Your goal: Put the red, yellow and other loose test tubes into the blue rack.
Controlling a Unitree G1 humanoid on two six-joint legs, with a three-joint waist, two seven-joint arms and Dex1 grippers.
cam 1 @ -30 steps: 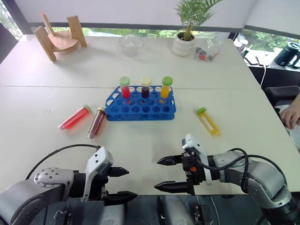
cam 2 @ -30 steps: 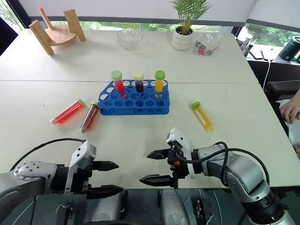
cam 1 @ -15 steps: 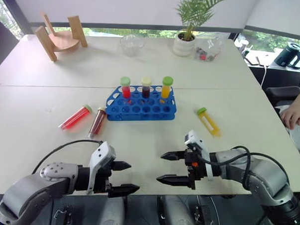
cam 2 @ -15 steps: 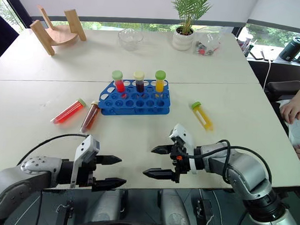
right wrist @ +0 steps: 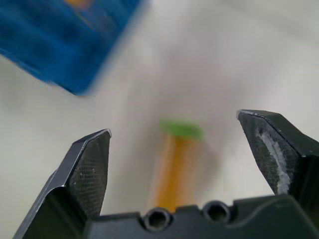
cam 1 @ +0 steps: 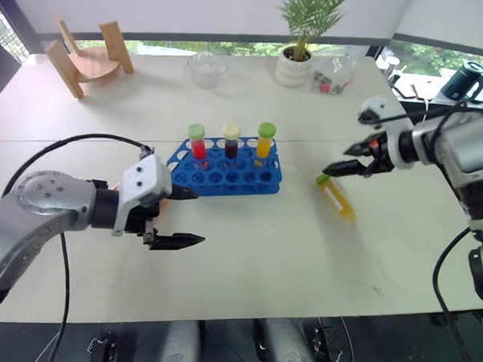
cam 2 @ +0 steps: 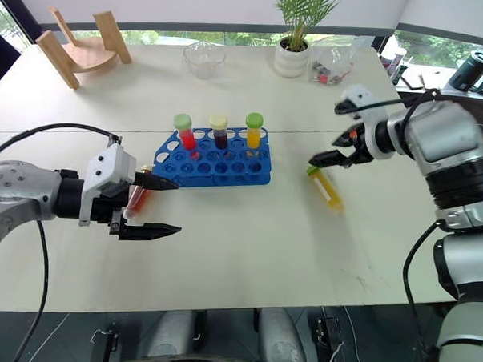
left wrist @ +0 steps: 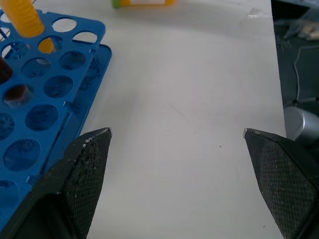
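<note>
It isn't time to close yet: empty table shows between my fingers and the yellow tube's green cap. My right gripper has to go lower first and then close on the tube's body below the cap.
The blue rack stands mid-table with a red, a dark and an orange tube upright in its back row. The yellow tube, green-capped, lies to the rack's right. My right gripper hovers open just above its cap end, and the tube lies between the fingers in the right wrist view. My left gripper is open, held above the table at the rack's left end. The brownish-red loose tube peeks out behind its fingers. The red loose tube is hidden behind my left hand.
At the far side of the table are a wooden stand, a glass bowl, a potted plant and a clear bag of small items. A black kettle sits off the table's right corner.
Both arms rose from the near table edge. The right gripper swung forward and right to above the yellow tube. The left gripper lifted, rolled and moved up to the rack's left end.
</note>
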